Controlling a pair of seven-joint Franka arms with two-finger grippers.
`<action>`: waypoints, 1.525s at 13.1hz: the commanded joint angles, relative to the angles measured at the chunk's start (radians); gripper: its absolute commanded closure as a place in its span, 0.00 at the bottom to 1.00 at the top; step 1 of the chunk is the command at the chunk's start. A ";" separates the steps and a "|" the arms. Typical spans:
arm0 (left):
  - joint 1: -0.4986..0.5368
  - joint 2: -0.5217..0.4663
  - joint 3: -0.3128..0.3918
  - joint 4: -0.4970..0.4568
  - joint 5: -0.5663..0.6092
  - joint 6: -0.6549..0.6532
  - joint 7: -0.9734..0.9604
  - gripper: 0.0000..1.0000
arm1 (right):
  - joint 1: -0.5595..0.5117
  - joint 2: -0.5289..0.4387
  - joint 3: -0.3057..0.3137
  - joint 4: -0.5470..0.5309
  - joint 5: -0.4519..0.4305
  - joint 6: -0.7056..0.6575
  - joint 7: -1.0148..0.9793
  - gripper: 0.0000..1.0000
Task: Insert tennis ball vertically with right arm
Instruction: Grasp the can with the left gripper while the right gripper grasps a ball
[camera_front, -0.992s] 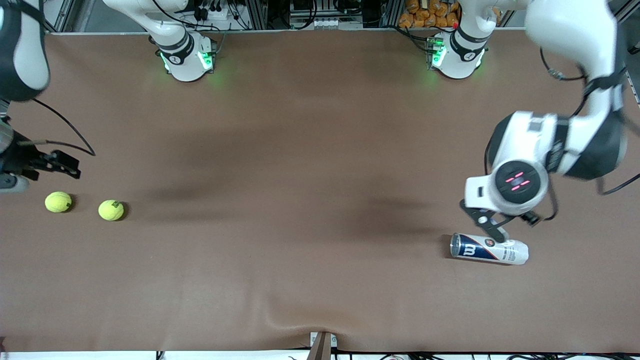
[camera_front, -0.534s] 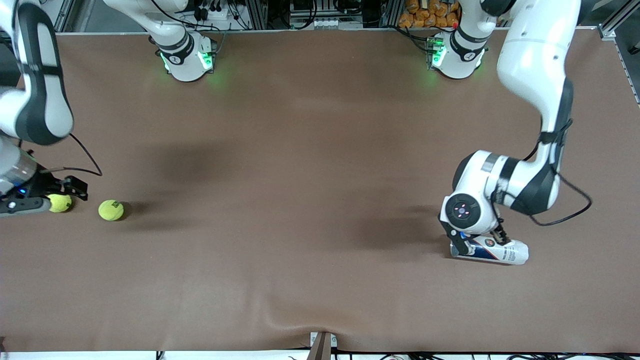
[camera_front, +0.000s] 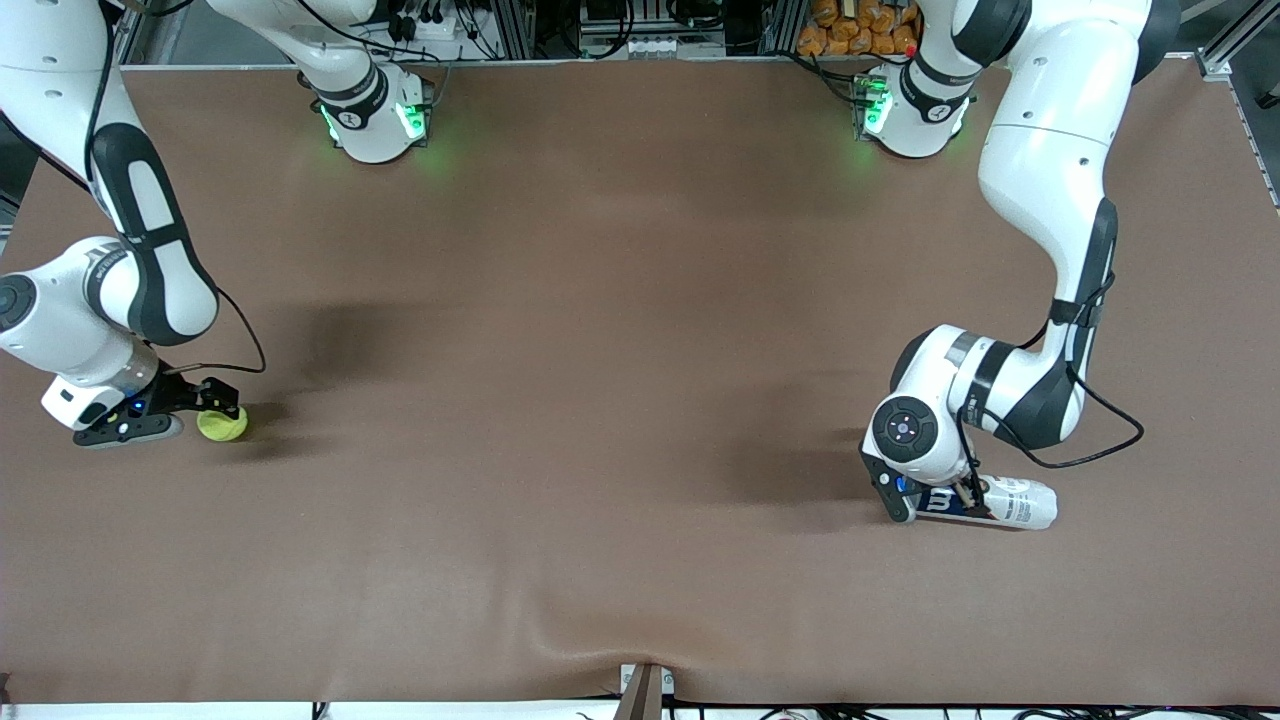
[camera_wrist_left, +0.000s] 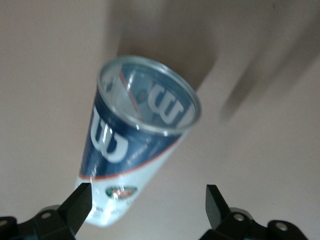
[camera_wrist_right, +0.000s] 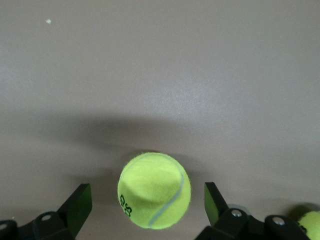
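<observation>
I should next grab the tennis ball by its round middle with my right gripper. Then it can go into the can.
A yellow-green tennis ball rests on the brown table at the right arm's end. My right gripper is low over it and open. The ball sits between the two black fingers, with a gap on each side. A blue and white ball can lies on its side at the left arm's end, its open mouth facing the right arm's end. My left gripper is open and down over the can's mouth end. One finger is at the can's white base.
A second tennis ball lies beside the right gripper and is hidden under the right hand in the front view. A metal bracket sticks up at the table's front edge. Both arm bases stand along the back edge.
The right gripper came down and shifted from the ball nearest the table's end to the one beside it. The left gripper descended onto the can's mouth end. Both stayed open.
</observation>
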 joint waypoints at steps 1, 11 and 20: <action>0.018 0.036 -0.001 0.015 0.026 0.070 0.047 0.00 | -0.002 0.021 0.001 -0.012 0.046 0.041 -0.061 0.00; 0.032 0.083 -0.001 0.015 0.025 0.170 0.070 0.00 | -0.006 0.101 0.003 -0.011 0.049 0.130 -0.055 0.42; 0.037 0.083 -0.001 0.021 0.014 0.173 0.146 0.39 | 0.004 -0.145 0.001 0.000 0.119 -0.186 -0.050 1.00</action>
